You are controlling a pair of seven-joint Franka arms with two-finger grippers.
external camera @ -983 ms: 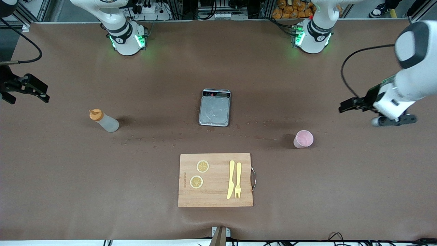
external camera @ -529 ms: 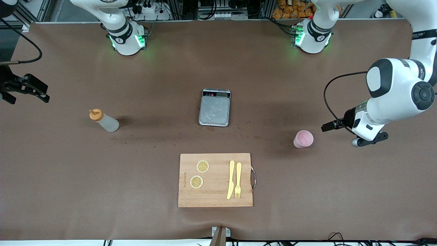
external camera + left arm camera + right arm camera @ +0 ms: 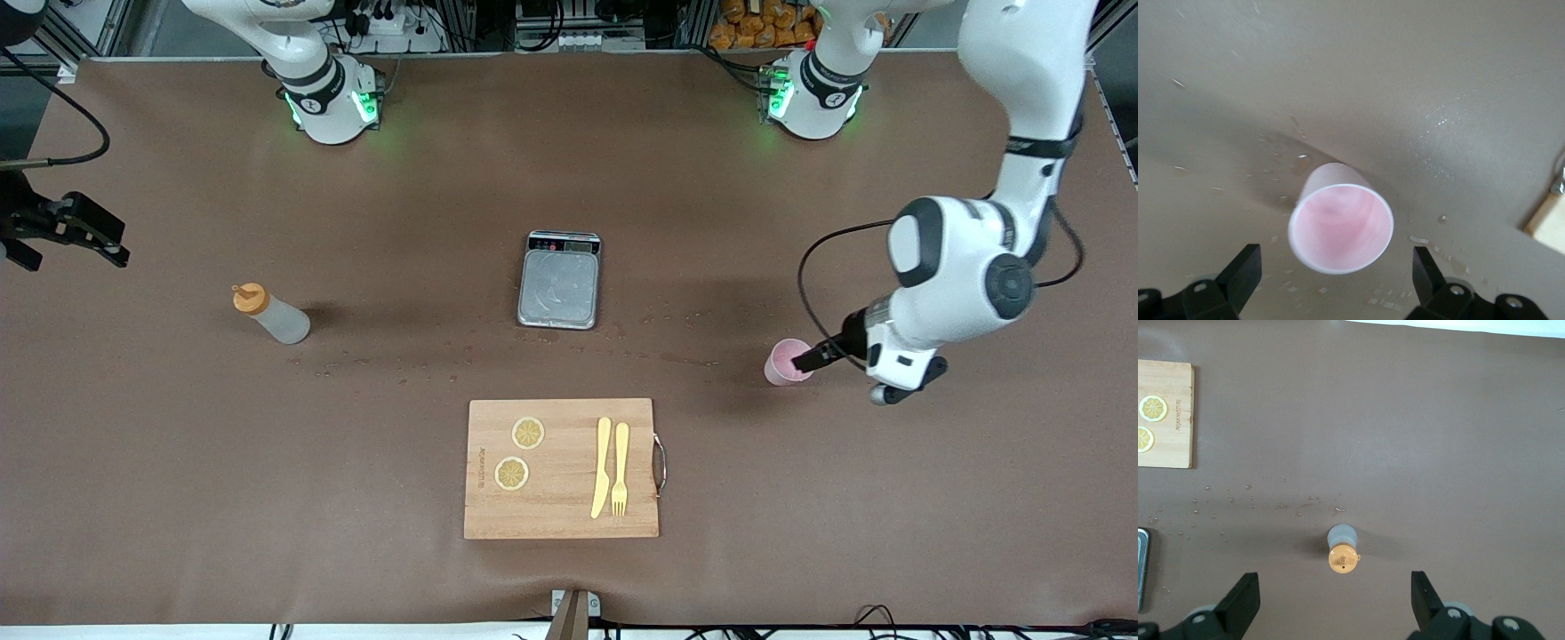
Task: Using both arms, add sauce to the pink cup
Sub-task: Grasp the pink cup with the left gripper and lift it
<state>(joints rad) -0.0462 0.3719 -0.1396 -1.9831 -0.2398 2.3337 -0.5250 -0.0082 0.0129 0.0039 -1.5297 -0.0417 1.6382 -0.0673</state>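
Note:
The pink cup needs to go on the grey scale. My left gripper should grab the cup by its rim next.
The pink cup stands upright and empty toward the left arm's end of the table. My left gripper is low beside it and open. In the left wrist view the cup sits just ahead of the gripper, in line with the gap between the black fingers, not touched. The sauce bottle, whitish with an orange cap, stands toward the right arm's end. My right gripper waits up in the air at that end, open and empty, looking down on the bottle.
A grey scale sits mid-table. A wooden cutting board, nearer the front camera, carries two lemon slices, a yellow knife and a fork. Water droplets spot the mat between bottle and cup.
My left arm has swung in and down from the table's end, bringing its open gripper up to the pink cup. The right arm, bottle and cup have not moved.

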